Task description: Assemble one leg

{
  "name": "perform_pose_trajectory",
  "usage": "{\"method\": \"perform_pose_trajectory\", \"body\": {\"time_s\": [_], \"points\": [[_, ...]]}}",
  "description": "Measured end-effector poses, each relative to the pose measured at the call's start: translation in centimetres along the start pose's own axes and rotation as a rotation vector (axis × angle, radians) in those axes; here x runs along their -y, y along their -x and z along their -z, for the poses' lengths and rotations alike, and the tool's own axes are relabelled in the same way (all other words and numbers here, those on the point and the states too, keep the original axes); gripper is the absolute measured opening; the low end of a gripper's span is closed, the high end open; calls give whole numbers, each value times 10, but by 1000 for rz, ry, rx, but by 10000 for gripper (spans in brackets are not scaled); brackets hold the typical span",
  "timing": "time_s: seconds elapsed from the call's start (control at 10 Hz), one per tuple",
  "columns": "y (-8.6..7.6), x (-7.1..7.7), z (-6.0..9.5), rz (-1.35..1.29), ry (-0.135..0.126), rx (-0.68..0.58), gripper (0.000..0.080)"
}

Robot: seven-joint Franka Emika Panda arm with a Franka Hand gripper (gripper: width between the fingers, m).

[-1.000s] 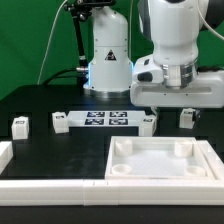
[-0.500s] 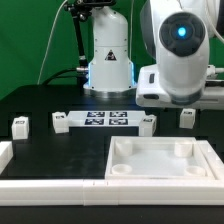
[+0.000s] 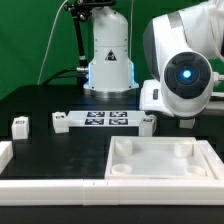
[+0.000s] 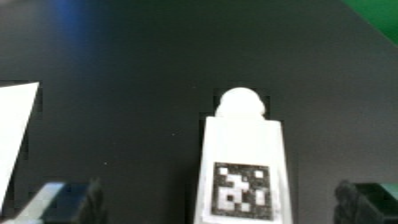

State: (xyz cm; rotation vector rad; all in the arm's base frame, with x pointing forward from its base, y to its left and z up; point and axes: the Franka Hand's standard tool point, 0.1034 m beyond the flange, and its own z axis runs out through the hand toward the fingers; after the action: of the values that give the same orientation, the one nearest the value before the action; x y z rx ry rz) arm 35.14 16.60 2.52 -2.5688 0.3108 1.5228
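Note:
My gripper grips the leg's tagged square body (image 4: 244, 182) next, to fit the leg's rounded tip into the white tabletop.
In the wrist view a white leg (image 4: 240, 150) lies on the black table, its rounded tip pointing away and a square tag on its upper face. My gripper (image 4: 217, 198) is open, with one dark finger (image 4: 63, 200) on each side of the leg and not touching it. In the exterior view the arm's wrist (image 3: 180, 80) hangs low at the right and hides the gripper and part of this leg. Three more legs (image 3: 19, 125) (image 3: 60, 121) (image 3: 148, 121) lie on the table. The large white tabletop (image 3: 160, 175) lies at the front.
The marker board (image 3: 105, 120) lies between two of the legs in the middle of the table. A white rail (image 3: 50, 187) runs along the front edge. The robot base (image 3: 108, 55) stands at the back. A white edge (image 4: 15, 120) shows beside the gripper in the wrist view.
The arm's wrist has swung round and dropped lower at the exterior view's right. The leg at the far right, visible earlier, is now partly hidden behind it.

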Motion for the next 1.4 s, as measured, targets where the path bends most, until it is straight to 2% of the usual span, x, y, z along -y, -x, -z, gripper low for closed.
{"method": "perform_pose_trajectory", "body": {"time_s": [0.2,0.6,0.9,1.1,1.2,1.3,1.4], "points": [[-2,3,-6,-13,6,-8,649],[-5,13,-30,-12,38,-37,649],[-4,13,-31,-11,41,-35,618],[-4,13,-31,-11,41,-35,347],[-4,13,-31,-11,41,-35,347],[-4,13,-31,-11,41,-35,287],[-4,13,-31,-11,41,-35,287]]}}
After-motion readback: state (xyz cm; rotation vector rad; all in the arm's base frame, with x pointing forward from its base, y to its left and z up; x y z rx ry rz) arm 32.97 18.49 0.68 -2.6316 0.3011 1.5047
